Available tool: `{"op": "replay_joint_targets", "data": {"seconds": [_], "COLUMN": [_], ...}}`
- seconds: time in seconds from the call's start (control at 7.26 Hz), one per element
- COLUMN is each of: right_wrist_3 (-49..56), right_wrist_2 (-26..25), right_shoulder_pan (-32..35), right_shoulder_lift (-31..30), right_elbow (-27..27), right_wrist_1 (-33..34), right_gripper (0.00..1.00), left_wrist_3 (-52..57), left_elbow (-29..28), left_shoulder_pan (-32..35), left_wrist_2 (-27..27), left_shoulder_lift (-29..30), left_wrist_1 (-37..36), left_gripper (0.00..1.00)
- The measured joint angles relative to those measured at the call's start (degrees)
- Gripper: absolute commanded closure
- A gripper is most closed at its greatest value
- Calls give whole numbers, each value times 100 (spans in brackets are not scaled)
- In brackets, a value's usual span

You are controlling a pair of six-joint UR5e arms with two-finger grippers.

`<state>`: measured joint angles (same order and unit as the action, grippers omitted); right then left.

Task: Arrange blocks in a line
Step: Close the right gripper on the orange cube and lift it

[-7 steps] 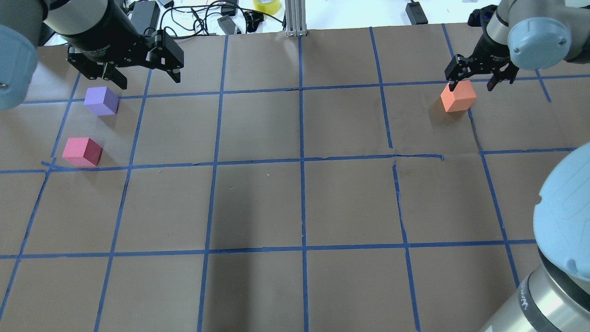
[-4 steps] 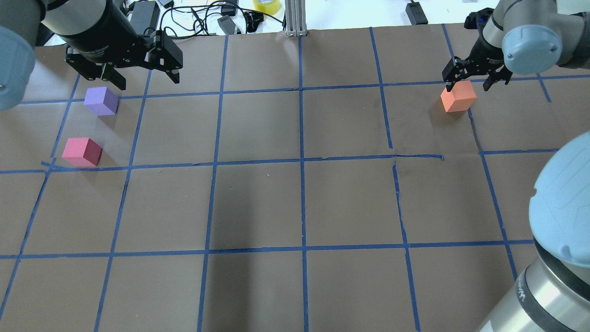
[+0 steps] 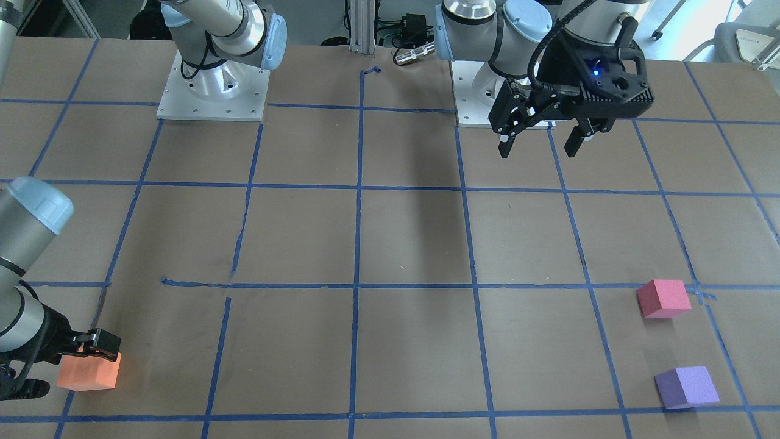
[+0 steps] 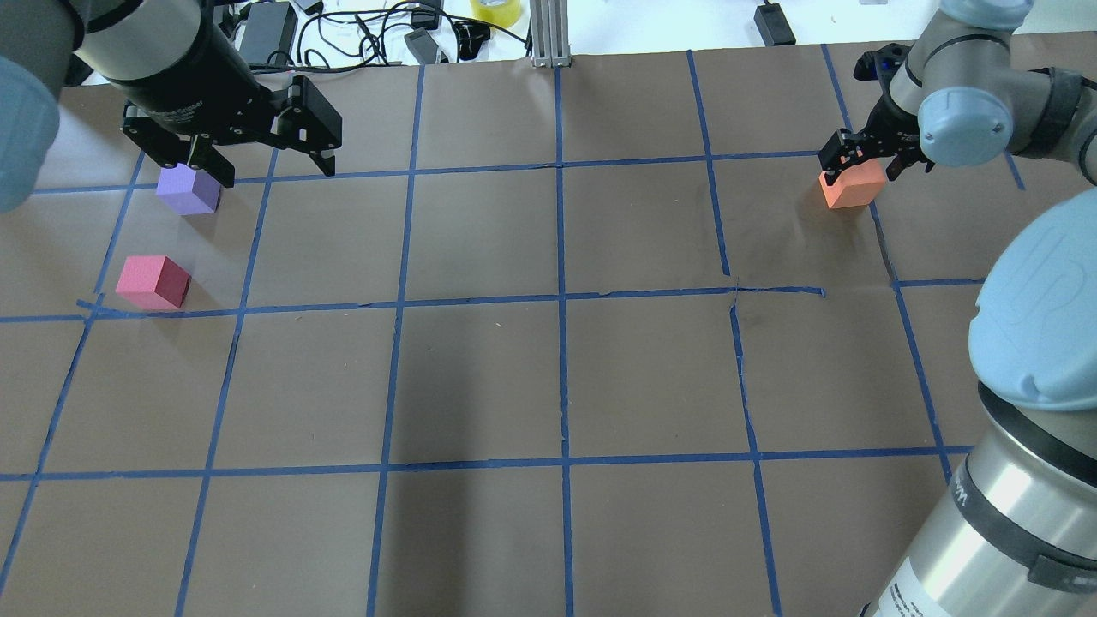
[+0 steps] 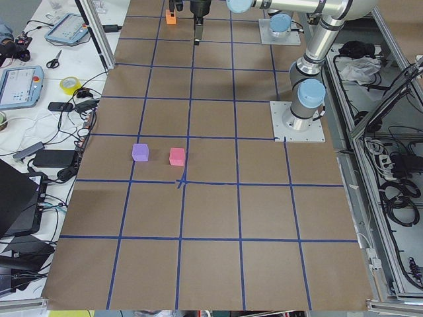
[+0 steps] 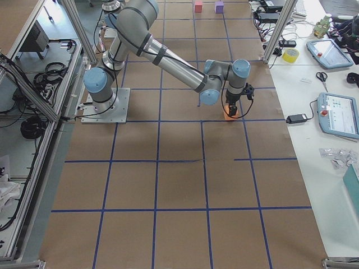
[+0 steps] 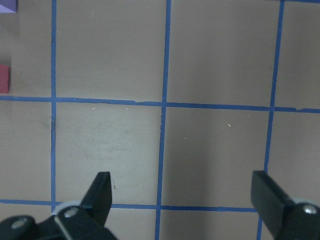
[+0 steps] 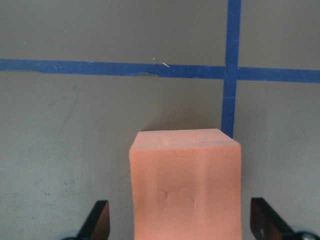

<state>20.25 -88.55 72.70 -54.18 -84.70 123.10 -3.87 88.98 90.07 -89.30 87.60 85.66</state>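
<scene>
Next, my right gripper grips the opposite sides of the orange block (image 4: pixel 850 188) to line it up with the other blocks.
The orange block (image 4: pixel 850 188) sits on the table at the far right. My right gripper (image 4: pixel 861 167) is open and low around it, one finger on each side with small gaps, as the right wrist view (image 8: pixel 185 185) shows. The purple block (image 4: pixel 188 190) and the pinkish-red block (image 4: pixel 152 281) sit close together at the far left. My left gripper (image 4: pixel 257 163) is open and empty, high above the robot's side of the table near the middle. In the left wrist view the purple block (image 7: pixel 7 5) and the pinkish-red block (image 7: pixel 4 79) only show at the left edge.
Brown paper with a blue tape grid (image 4: pixel 561 296) covers the table. Cables, a power brick and a tape roll (image 4: pixel 495 10) lie beyond the far edge. An aluminium post (image 4: pixel 548 34) stands at the far middle. The arm bases (image 3: pixel 210 91) are on the robot's side.
My right gripper has come down around the orange block and its arm has swung. My left gripper has shifted slightly towards the purple block. No block has moved.
</scene>
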Motion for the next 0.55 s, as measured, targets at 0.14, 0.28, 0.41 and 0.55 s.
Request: {"op": "replay_joint_targets", "data": {"seconds": [0.14,0.28,0.41,0.55], "right_wrist_3": [124,190,205,197], "right_wrist_2": [19,27,32,34], "right_shoulder_pan": [-4,-7,-8,-10], "right_shoulder_lift": [115,192,225,226], "right_elbow": [-1,4,16,33], "right_wrist_1": [144,271,357,388], "right_gripper": [38,79,100,100], "left_wrist_3": [2,6,8,8], "left_elbow": [-6,-26,-28,-13], "left_shoulder_pan": [3,-5,-11,-10], "left_wrist_2": [1,4,-8,-16], "left_shoulder_lift": [-15,-42,-56,-51], "left_wrist_1": [12,20,28,28], "left_gripper": [0,0,0,0]}}
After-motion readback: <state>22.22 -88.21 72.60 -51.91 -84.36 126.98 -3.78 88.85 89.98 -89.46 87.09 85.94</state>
